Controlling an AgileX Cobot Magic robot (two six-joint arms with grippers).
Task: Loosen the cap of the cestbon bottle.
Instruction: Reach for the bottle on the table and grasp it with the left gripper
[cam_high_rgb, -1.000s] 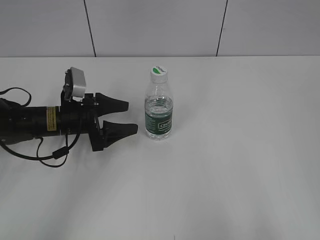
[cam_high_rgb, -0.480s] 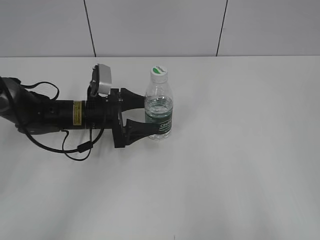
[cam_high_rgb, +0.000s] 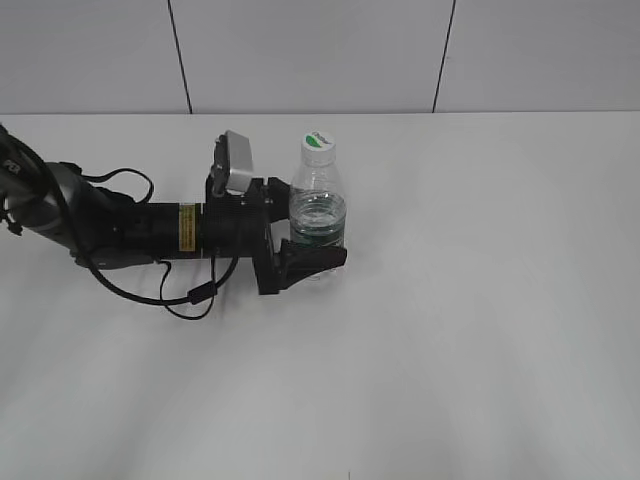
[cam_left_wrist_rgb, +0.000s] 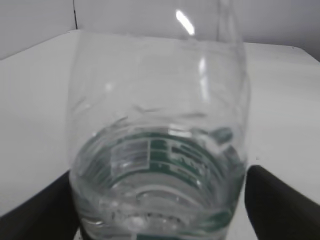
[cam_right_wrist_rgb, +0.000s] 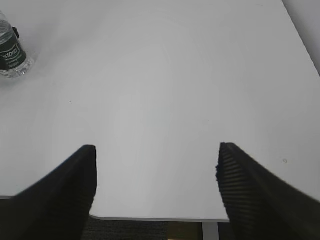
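My left gripper grabs the cestbon bottle by its lower body (cam_high_rgb: 318, 225) (cam_left_wrist_rgb: 157, 185) next, to leave the cap free to be loosened.
The cestbon bottle (cam_high_rgb: 318, 215) stands upright on the white table, clear with a dark green label band. Its white cap (cam_high_rgb: 318, 142) with a green leaf mark sits on the neck. My left gripper (cam_high_rgb: 316, 238) lies low along the table from the left, open, with one finger on each side of the bottle's lower body. In the left wrist view the bottle (cam_left_wrist_rgb: 160, 125) fills the frame between the black fingers (cam_left_wrist_rgb: 160, 200), and the cap is out of view. My right gripper (cam_right_wrist_rgb: 155, 150) is open and empty, far from the bottle (cam_right_wrist_rgb: 11, 55).
The white table (cam_high_rgb: 480, 300) stretches to the right of the bottle. The left arm's black cable (cam_high_rgb: 185, 295) loops on the table beside the arm. A grey panelled wall stands behind. The table's edge (cam_right_wrist_rgb: 150, 218) shows under the right gripper.
My left gripper has moved right along the table until its open fingers straddle the bottle. The bottle has stayed upright in place.
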